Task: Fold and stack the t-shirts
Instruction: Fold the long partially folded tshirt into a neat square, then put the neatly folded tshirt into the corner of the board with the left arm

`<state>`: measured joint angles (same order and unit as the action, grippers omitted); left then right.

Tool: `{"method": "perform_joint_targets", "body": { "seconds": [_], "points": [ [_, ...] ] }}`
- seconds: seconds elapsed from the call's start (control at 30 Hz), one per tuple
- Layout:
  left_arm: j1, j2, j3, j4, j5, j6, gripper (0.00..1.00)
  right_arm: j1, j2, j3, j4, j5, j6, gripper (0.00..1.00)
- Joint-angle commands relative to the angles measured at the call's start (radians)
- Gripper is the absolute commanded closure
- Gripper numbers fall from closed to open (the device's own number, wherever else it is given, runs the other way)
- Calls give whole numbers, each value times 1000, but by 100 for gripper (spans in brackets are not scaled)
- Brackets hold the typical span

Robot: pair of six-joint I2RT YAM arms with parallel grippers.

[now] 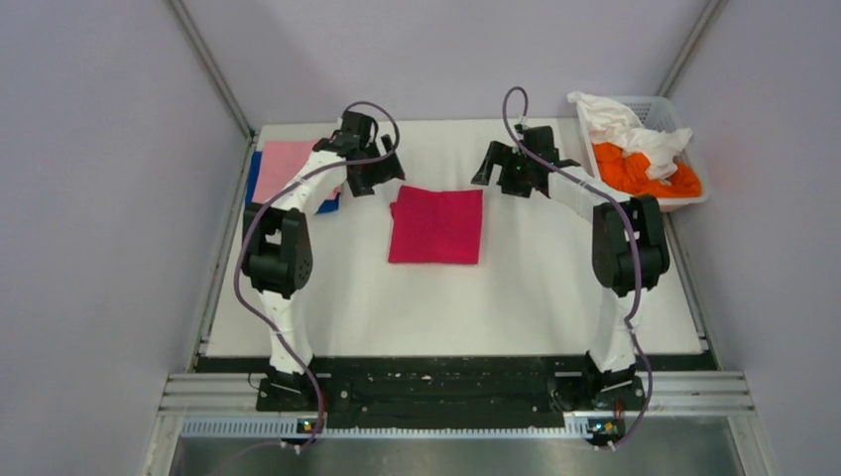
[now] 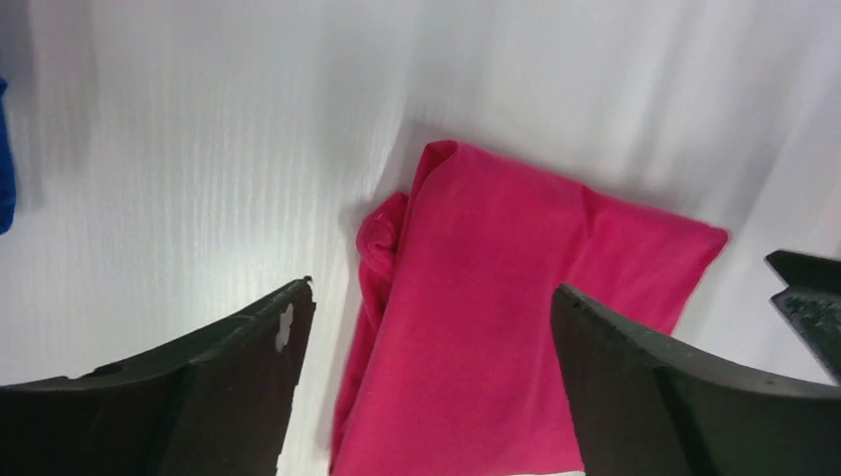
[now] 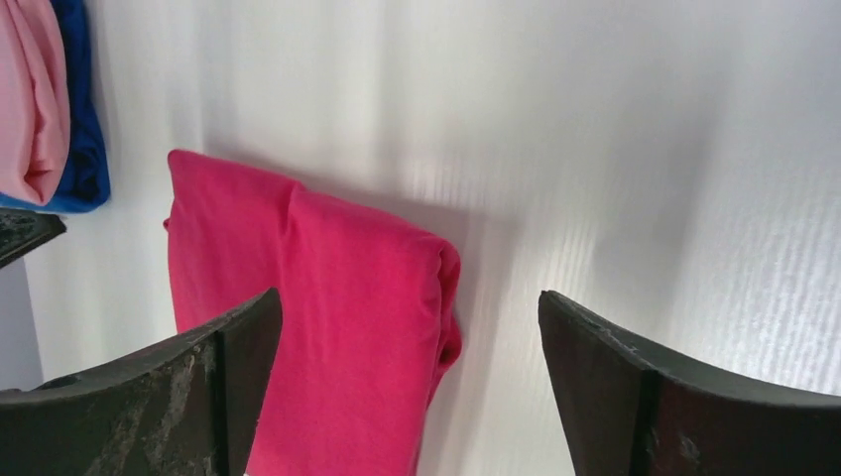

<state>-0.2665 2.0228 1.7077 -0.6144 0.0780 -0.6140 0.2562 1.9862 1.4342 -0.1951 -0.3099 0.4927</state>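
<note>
The folded magenta t-shirt needs to be stacked on the pink t-shirt, so my left gripper needs to grab the magenta t-shirt next by its side nearest the pink t-shirt.
A magenta-red t-shirt lies folded into a flat square at the middle of the table; it also shows in the left wrist view and the right wrist view. A light pink t-shirt lies folded on a royal blue t-shirt at the far left, seen too in the right wrist view. An orange t-shirt and a white t-shirt lie crumpled in the basket. My left gripper hangs open over the magenta shirt's far left corner. My right gripper hangs open by its far right corner. Both are empty.
A white slotted plastic basket stands at the far right corner of the table. Grey walls close in on the left, back and right. The arms' bases sit on a black rail at the near edge.
</note>
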Motion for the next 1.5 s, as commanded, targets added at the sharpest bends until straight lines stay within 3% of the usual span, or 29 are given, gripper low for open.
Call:
{"method": "perform_joint_targets", "body": {
  "seconds": [0.0,0.23,0.33,0.47,0.73,0.8,0.83,0.9,0.93,1.03,1.17,1.47],
  "points": [
    [18,-61,34,-13,37,16,1,-17,-90,16,-4,52,-19,1],
    [16,-165,-226,60,174,41,1,-14,-341,-256,91,8,9,1],
    [3,-135,-264,62,228,40,1,-16,-476,-379,90,78,23,1],
    [-50,-60,-250,43,152,39,5,-28,-668,-500,44,191,30,1],
    [-148,108,-144,-36,-87,6,33,-31,-995,-607,-172,384,-9,1],
    [-174,153,-93,-74,-180,1,45,-32,-1055,-634,-189,402,-20,1],
    [-187,178,-57,-108,-221,0,57,-31,-1084,-645,-194,417,-25,1],
    [-207,223,25,-191,-321,-11,97,-31,-1133,-666,-200,456,-35,1],
    [-214,241,79,-240,-387,-19,100,-31,-1150,-672,-200,471,-39,1],
    [-224,280,225,-362,-586,-30,100,-32,-1181,-677,-192,470,-58,1],
    [-222,249,304,-381,-833,10,100,-31,-1185,-688,-187,453,-70,1],
    [-151,156,308,-96,-1094,342,100,-31,-1184,-703,-187,493,-86,1]
  ]
}}
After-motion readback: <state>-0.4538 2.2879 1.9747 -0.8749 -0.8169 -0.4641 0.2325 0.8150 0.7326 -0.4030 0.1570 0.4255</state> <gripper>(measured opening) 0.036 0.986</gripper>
